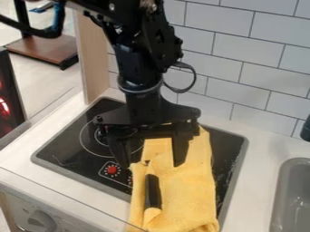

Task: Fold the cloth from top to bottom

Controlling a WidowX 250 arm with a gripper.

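The yellow cloth should fold from top to bottom, so my gripper should grab its top end next.
My gripper (151, 162) hangs over the stove with its two fingers spread apart, so it is open. The yellow cloth (191, 192) lies lengthwise over the right part of the stove, from near its back down to the counter's front edge. Its left side is creased and bunched. The right finger is over the cloth's upper part, while the left one is just left of the cloth; contact cannot be made out. A slim black object (152, 191) rests on the cloth's left part, below the gripper. The gripper's body covers some of the cloth's upper end.
Under the cloth is a black stove top (84, 147) with a red-marked control area. A grey sink (297, 199) is at the right edge, with a black item (306, 129) behind it. White tiled wall (242, 63) stands behind, and a wooden panel (95, 50) rises at the back left.
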